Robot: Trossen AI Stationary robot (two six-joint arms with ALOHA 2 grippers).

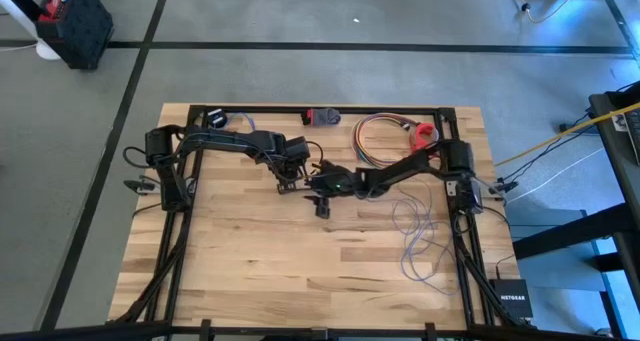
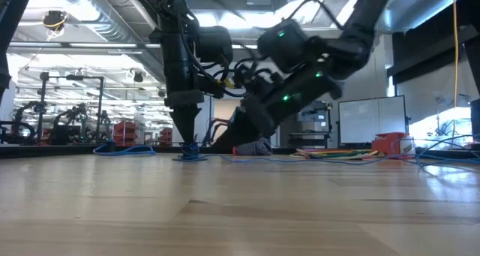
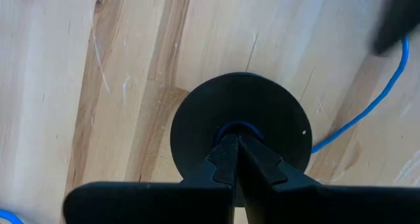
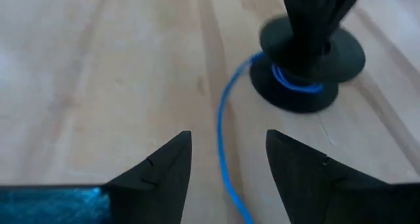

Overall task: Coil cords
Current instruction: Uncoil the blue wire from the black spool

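Next, my right gripper grabs the part of the blue cord leading off the disc's windings, to uncoil the blue cord point(image 4: 298, 83) from the black disc point(image 4: 346, 56).
A black round disc point(image 3: 197, 129) lies flat on the wooden table, with blue cord point(image 4: 298, 83) wound under its top plate. My left gripper point(image 3: 235, 145) points down at the disc's centre, shut. From the disc the cord point(image 4: 222, 132) runs along the table and passes between the fingers of my right gripper point(image 4: 228, 136). That gripper is open, low over the table just right of the disc, and touches nothing. The cord's loose length point(image 1: 415, 236) squiggles over the table's right part. In the high view my left gripper point(image 1: 288, 181) and right gripper point(image 1: 312, 189) stand close together at mid-table. My left gripper sets its shut fingertips point(image 3: 226, 152) on the centre of the disc's top face point(image 3: 239, 127), where a blue ring shows. The fingers come from above, pointing steeply down. The disc lies flat on the table under them point(image 2: 191, 157).
At the table's far edge lie a bundle of coloured cords point(image 1: 380, 131), a red thing point(image 1: 425, 133), a small dark and red thing point(image 1: 322, 115) and a blue cable point(image 1: 238, 121). The near half of the wooden top point(image 1: 260, 271) is bare but for loops of the loose cord at the right.
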